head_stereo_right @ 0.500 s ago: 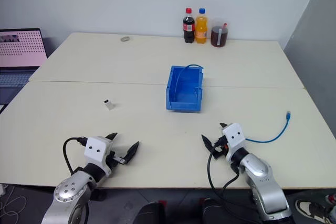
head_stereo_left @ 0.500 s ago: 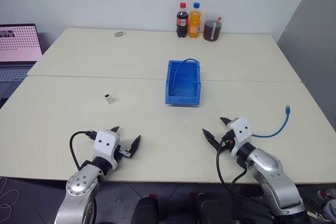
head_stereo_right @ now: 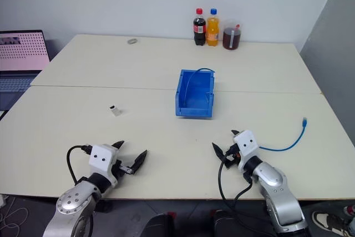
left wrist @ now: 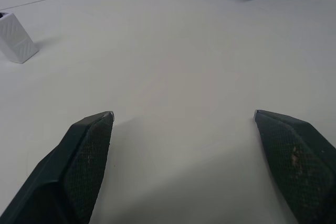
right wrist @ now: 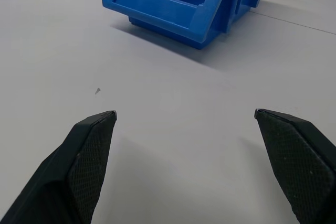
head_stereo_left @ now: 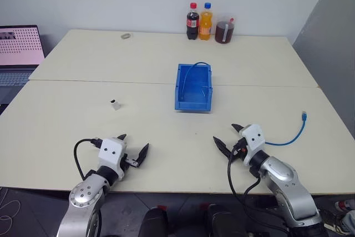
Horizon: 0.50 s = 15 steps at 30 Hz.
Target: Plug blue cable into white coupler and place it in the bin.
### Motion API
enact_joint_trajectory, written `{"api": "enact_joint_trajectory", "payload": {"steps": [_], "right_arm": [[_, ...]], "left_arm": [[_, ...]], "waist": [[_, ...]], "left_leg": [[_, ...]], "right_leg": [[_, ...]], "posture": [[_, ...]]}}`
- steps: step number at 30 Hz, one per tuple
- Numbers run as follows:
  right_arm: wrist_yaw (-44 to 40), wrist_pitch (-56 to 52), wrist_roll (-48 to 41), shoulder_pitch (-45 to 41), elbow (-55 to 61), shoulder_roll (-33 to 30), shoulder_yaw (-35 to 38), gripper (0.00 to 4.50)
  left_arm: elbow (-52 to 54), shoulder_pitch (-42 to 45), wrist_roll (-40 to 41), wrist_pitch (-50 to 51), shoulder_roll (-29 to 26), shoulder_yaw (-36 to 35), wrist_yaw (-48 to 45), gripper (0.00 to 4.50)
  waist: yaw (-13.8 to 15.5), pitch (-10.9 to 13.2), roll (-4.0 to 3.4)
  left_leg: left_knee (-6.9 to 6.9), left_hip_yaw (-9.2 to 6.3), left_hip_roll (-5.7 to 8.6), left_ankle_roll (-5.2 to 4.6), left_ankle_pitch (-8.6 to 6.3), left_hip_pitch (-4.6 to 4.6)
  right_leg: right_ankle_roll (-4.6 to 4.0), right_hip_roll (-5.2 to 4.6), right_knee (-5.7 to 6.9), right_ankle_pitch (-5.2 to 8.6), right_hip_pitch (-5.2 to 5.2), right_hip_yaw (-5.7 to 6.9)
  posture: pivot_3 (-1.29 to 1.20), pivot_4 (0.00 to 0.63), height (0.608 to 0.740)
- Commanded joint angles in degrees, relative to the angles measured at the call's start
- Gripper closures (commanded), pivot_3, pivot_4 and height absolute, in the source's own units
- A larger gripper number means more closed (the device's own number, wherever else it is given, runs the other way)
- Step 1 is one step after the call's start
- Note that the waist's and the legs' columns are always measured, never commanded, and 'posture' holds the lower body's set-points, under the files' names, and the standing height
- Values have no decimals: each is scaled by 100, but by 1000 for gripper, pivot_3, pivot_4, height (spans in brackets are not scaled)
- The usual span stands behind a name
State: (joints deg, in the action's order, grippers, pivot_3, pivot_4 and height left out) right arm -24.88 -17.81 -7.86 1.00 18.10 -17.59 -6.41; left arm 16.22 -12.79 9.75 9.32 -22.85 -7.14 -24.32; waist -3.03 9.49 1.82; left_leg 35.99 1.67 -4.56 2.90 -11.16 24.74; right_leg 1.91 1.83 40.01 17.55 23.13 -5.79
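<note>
The blue cable needs to go into the white coupler [head_stereo_left: 115, 104], so my right gripper should next grab the cable by the cord just behind its plug [head_stereo_left: 303, 125].
The bright blue bin [head_stereo_left: 193, 99] stands at the middle of the table, its lower lip toward me, and a thin blue wire arcs inside it. The blue cable [head_stereo_left: 289, 140] lies curved near the table's right edge, its plug end [head_stereo_left: 304, 116] pointing away. The tiny white coupler [head_stereo_left: 115, 104] stands alone left of the bin, also ahead of my left gripper [left wrist: 184, 114] in the left wrist view. My left gripper [head_stereo_left: 133, 142] is open and empty over the near table. My right gripper [head_stereo_left: 226, 133] is open and empty too, between the bin [right wrist: 184, 9] and the cable.
Two soda bottles [head_stereo_left: 192, 20] and a dark jar [head_stereo_left: 224, 30] stand at the table's far edge. A small ring [head_stereo_left: 126, 36] lies far left of them. A laptop [head_stereo_left: 19, 48] sits off the left side. A seam [head_stereo_left: 83, 81] crosses the tabletop.
</note>
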Motion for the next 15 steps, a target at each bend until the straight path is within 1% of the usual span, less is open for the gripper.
{"api": "enact_joint_trajectory", "payload": {"steps": [1, 4, 8, 11, 15], "right_arm": [[-27, 141, 8, -85, 73, -5, 1, 11], [-24, 150, 18, -93, 68, 4, -13, 11], [-18, 170, 30, -91, 75, 3, -26, 11], [-2, 181, 34, -85, 83, -2, -20, 11], [49, 196, 52, -60, 121, -2, 11, 11]], "left_arm": [[251, -30, 76, -249, -58, -100, -115, 0], [265, -31, 118, -327, -80, -119, -190, 0], [337, -6, 441, -176, -91, -201, -362, 0], [334, 28, 527, -58, -172, -235, -433, 0], [402, 135, 922, 37, -364, -226, -908, 0]], "waist": [[-1, 0, 0], [-1, 0, 0], [-1, 0, 0], [-2, 0, 0], [-3, 0, 0]], "left_leg": [[0, 0, 0, 0, 0, 0], [0, 0, 0, 0, 0, 0], [0, 0, 0, 0, 0, 0], [0, 0, 0, 0, 0, 0], [0, 0, 0, 0, 0, 0]], "right_leg": [[0, 0, 0, 0, 0, 0], [0, 0, 0, 0, 0, 0], [0, 0, 0, 0, 0, 0], [0, 0, 0, 0, 0, 1], [0, 0, 0, 0, 0, 0]], "posture": [[0, 150, 740], [0, 150, 740], [0, 150, 740], [0, 150, 740], [0, 150, 740]]}}
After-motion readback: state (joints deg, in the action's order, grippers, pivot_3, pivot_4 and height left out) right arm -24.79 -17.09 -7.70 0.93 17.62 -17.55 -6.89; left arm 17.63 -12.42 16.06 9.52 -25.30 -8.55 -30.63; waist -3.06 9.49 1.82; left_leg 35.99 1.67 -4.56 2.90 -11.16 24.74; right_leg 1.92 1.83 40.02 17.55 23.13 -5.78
